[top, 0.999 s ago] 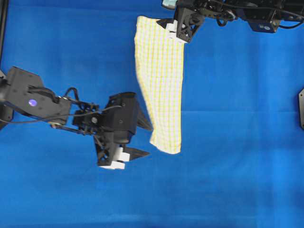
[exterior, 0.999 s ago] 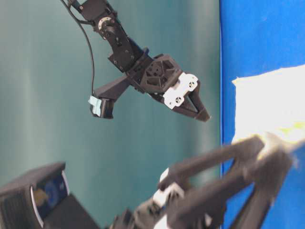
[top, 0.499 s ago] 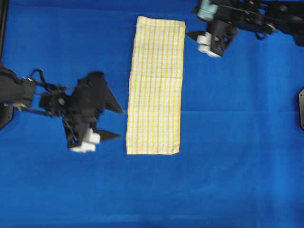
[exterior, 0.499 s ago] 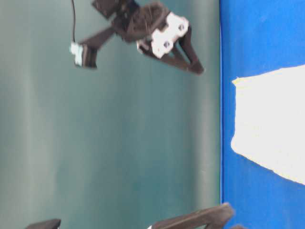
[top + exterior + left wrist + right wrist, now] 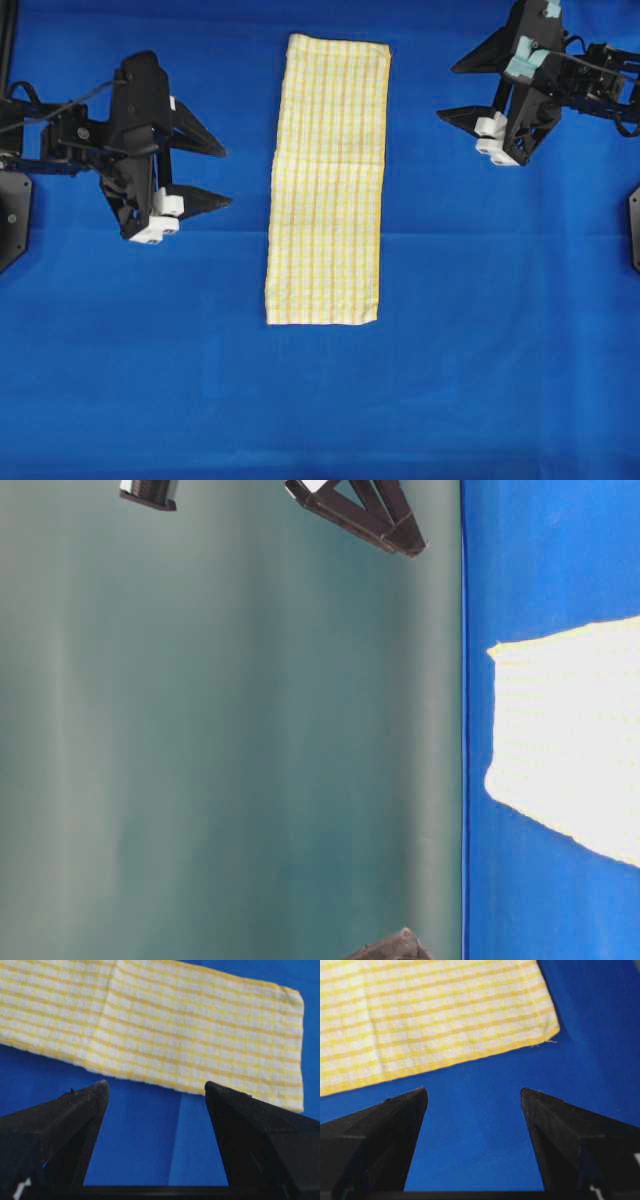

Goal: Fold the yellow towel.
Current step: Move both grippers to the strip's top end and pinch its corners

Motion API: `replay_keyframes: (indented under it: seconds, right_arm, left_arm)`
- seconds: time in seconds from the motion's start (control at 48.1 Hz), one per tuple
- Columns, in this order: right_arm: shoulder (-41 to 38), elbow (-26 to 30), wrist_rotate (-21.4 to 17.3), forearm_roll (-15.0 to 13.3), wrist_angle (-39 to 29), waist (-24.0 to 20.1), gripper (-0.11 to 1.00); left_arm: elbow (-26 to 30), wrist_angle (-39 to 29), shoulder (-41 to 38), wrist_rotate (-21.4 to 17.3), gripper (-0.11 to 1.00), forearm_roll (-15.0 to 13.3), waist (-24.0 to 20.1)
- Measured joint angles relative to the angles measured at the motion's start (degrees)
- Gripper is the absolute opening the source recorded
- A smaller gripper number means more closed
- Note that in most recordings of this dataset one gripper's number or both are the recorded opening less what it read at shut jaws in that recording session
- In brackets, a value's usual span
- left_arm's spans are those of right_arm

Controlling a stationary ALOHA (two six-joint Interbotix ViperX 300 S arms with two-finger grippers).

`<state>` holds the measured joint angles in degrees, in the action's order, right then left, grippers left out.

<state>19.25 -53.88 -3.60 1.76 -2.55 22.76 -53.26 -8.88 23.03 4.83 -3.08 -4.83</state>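
The long folded strip lies flat against the blue cover, so the robot's right gripper should take hold of the towel by its layered end corner next.
The yellow towel lies flat on the blue table cover as a long narrow folded strip, white with yellow checks. It also shows in the left wrist view, the right wrist view and the table-level view. My left gripper is open and empty, to the left of the towel and clear of it. My right gripper is open and empty, to the right of the towel's far end and clear of it. In both wrist views the left gripper and right gripper frame bare blue cover.
The blue cover spreads across the whole table. A black fixture sits at the right edge and another at the left edge. A teal wall stands beyond the table's edge.
Both grippers let go of the towel and drew back to their sides, the left one up and left, the right one out to the right. The towel now lies flat and straight.
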Motion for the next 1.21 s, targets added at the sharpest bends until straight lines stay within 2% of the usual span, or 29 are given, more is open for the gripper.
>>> replay_keyframes:
  seconds: [0.208,0.333,0.52,0.687,0.999,1.207]
  right_arm:
    - [-2.0,1.2,-0.1,0.0,0.6,0.1,0.76]
    - [-5.6,4.1,-0.1,0.1,0.7,1.4,0.76]
    - [-12.7,9.4,0.0,0.0,1.0,4.7,0.77]
    - [-20.0,13.1,-0.1,0.0,2.3,7.2,0.77]
    - [-29.4,17.1,-0.1,0.1,6.4,8.6,0.78]
    - [-32.2,18.7,-0.1,0.2,7.4,9.6,0.78]
  left_arm:
    - [0.0,1.8,-1.1,0.0,0.72,0.2,-2.4]
    - [0.2,6.9,-4.1,-0.3,0.78,0.3,-7.3]
    - [3.2,13.4,-12.3,-3.5,0.9,0.3,-15.2]
    - [8.3,15.5,-21.5,-5.6,0.91,0.3,-20.0]
    - [15.5,18.9,-34.0,-5.7,0.91,0.3,-25.2]
    - [17.3,21.4,-38.4,-5.7,0.91,0.3,-25.6]
